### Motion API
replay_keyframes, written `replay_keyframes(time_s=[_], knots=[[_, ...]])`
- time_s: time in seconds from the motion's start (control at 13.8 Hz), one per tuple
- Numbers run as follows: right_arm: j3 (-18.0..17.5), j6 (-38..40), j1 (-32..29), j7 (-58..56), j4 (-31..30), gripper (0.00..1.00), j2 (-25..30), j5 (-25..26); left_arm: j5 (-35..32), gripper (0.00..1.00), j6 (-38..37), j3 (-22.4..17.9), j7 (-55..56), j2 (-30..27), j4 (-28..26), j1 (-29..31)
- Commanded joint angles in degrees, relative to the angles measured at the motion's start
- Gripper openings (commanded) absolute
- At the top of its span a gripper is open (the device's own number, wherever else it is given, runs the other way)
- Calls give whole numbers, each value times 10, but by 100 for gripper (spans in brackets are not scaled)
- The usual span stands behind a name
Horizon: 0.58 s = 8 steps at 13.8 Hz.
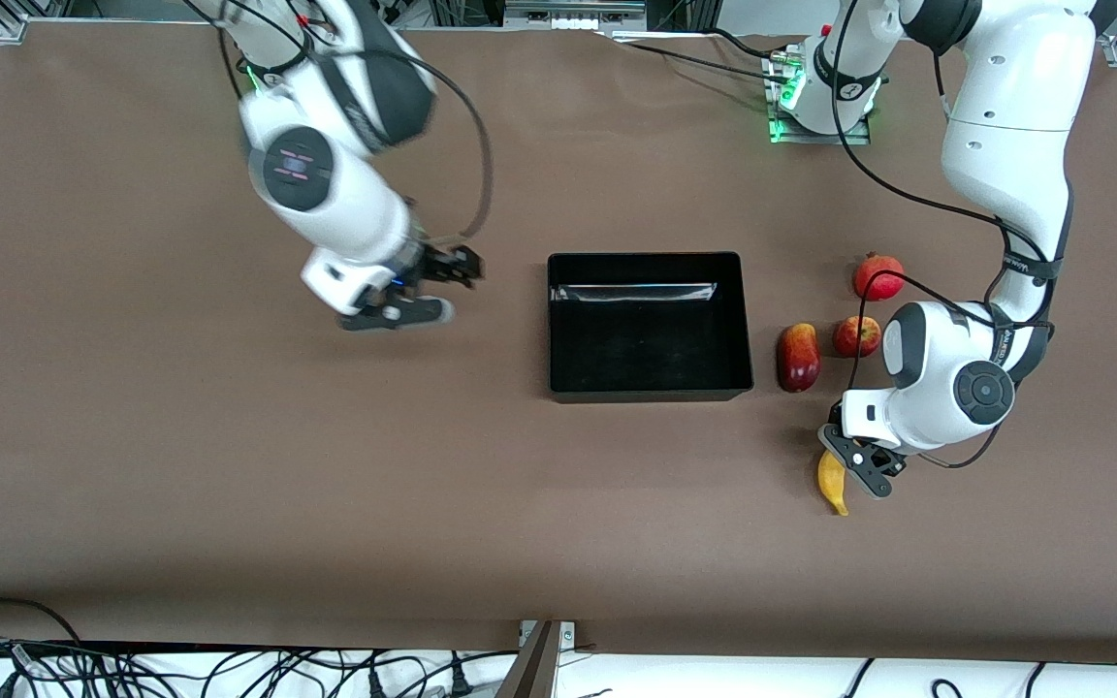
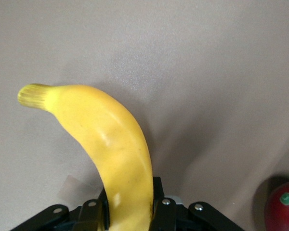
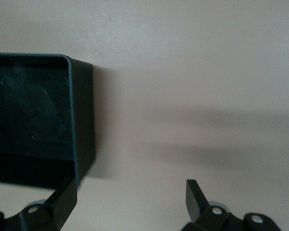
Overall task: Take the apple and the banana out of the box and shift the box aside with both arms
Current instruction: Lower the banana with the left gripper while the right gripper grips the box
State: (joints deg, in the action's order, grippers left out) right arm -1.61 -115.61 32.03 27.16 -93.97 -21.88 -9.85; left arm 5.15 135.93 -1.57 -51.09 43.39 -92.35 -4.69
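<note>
The emptied box has to move aside, so my right gripper will next grab the black box (image 1: 650,332) by its short side (image 1: 551,327).
The yellow banana (image 1: 832,482) (image 2: 120,154) is at the left arm's end of the table, nearer to the front camera than the other fruits. My left gripper (image 1: 854,456) (image 2: 130,204) is shut on its middle, one finger on each side. Whether the banana rests on the table or hangs just above it I cannot tell. The small red apple (image 1: 856,335) lies on the table under the left arm. The black box (image 1: 651,393) (image 3: 82,120) stands mid-table with nothing in it. My right gripper (image 1: 442,289) (image 3: 131,187) hangs open over bare table beside the box, toward the right arm's end.
A pomegranate (image 1: 878,276) lies farther from the front camera than the apple. An oblong dark-red fruit (image 1: 798,357) (image 2: 282,207) lies between the apple and the box. A brown mat (image 1: 229,485) covers the table.
</note>
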Motion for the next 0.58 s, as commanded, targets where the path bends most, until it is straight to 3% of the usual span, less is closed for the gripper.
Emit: replay_keyframes(time_s=[0.0, 0.07, 0.14, 0.22, 0.29, 0.43, 0.51], knots=[[7, -84, 67, 81, 31, 100, -77, -12, -1, 0, -3, -5, -9, -23, -41, -4], [7, -116, 90, 103, 31, 100, -103, -11, -1, 20, -3, -5, -8, -28, -53, -4], [7, -148, 101, 111, 31, 100, -122, -3, -1, 99, -3, -5, -4, -32, -57, -4], [8, -182, 110, 112, 29, 96, -139, -1, -1, 100, -7, -5, 0, -45, -61, -4], [8, -202, 113, 112, 28, 79, -152, -2, -9, 100, -9, -5, -2, -65, -61, -5], [8, -210, 116, 112, 28, 29, -173, -1, -10, 100, -23, -5, -2, -133, -76, -4], [9, -210, 122, 112, 26, 8, -180, -1, -9, 100, -29, -5, -2, -170, -91, -4]])
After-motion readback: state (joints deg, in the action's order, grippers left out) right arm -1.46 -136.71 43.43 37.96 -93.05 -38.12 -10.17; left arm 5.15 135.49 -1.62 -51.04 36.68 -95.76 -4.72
